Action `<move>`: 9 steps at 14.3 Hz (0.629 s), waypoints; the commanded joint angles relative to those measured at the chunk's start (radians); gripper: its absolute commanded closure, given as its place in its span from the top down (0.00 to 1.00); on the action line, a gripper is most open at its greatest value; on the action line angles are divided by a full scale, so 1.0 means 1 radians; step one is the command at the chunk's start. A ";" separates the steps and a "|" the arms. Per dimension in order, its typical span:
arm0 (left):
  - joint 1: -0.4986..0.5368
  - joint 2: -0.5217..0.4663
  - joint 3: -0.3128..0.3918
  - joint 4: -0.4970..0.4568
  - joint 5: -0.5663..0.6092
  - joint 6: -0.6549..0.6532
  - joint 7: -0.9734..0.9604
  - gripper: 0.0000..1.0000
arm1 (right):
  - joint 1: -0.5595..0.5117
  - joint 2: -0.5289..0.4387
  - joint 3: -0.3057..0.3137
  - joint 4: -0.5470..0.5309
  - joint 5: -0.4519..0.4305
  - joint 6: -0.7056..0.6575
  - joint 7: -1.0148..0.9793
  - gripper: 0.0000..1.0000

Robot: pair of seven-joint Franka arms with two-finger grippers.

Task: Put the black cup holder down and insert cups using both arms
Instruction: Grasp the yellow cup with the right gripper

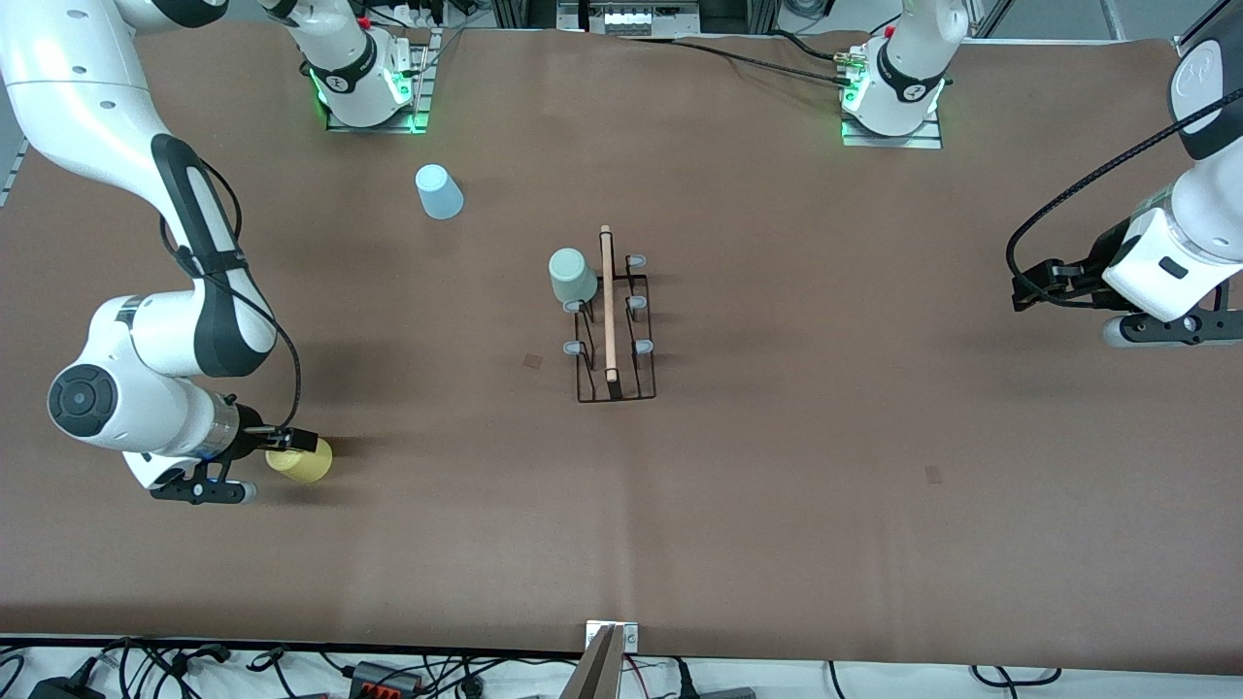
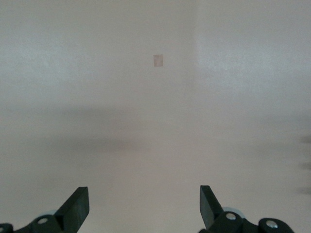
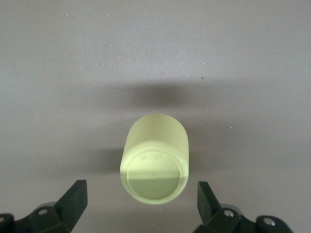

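Observation:
I need to lower my right gripper about 3 cm toward the yellow cup before I close on it. The bottom of the cup is beyond my gripper's fingers in the right wrist view.
The black cup holder (image 1: 615,325) stands mid-table, its wooden rod handle (image 1: 608,301) on top. A pale green cup (image 1: 573,277) sits upside down on one of its pegs at the end nearer the robots' bases. A light blue cup (image 1: 439,191) stands upside down on the table, nearer the right arm's base. The yellow cup (image 1: 306,462) (image 3: 154,158) is at the right arm's end, its closed base toward the wrist camera. My right gripper (image 1: 199,488) (image 3: 141,184) is open, its fingers still short of the cup's base, not touching it. My left gripper (image 1: 1170,330) (image 2: 143,188) waits open over bare table.
The brown table cover (image 1: 777,485) carries small tape squares (image 1: 533,360) (image 1: 933,474) (image 2: 158,60). A metal bracket (image 1: 610,641) sits at the table edge nearest the front camera, with cables (image 1: 388,675) along it. The arm bases (image 1: 367,92) (image 1: 893,97) stand at the back edge.

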 commanded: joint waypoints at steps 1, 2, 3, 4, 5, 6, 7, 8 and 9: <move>0.002 -0.015 -0.007 -0.008 0.018 0.003 -0.001 1.00 | -0.006 0.028 0.009 0.019 -0.018 0.021 -0.079 1.00; 0.002 -0.017 -0.005 -0.008 0.018 0.003 -0.001 1.00 | -0.006 0.035 0.009 0.020 -0.018 0.021 -0.087 1.00; 0.002 -0.017 -0.005 -0.008 0.018 0.003 -0.001 1.00 | -0.009 0.045 0.006 0.020 -0.018 0.021 -0.093 1.00; 0.002 -0.015 -0.007 -0.008 0.018 0.003 -0.001 1.00 | -0.011 0.046 0.003 0.020 -0.018 0.022 -0.114 1.00; 0.002 -0.017 -0.007 -0.008 0.018 0.003 -0.001 1.00 | -0.012 0.046 0.001 0.022 -0.018 0.022 -0.119 1.00; 0.002 -0.017 -0.007 -0.008 0.018 0.003 -0.001 1.00 | -0.011 0.048 0.001 0.023 -0.018 0.022 -0.119 1.00; 0.002 -0.017 -0.007 -0.008 0.018 0.003 -0.001 1.00 | -0.011 0.055 0.001 0.035 -0.018 0.022 -0.119 1.00; 0.002 -0.017 -0.007 -0.008 0.018 0.003 0.000 1.00 | -0.011 0.061 0.001 0.051 -0.018 0.019 -0.119 1.00; 0.002 -0.017 -0.007 -0.008 0.017 0.003 -0.001 1.00 | -0.009 0.068 0.001 0.057 -0.018 0.021 -0.117 1.00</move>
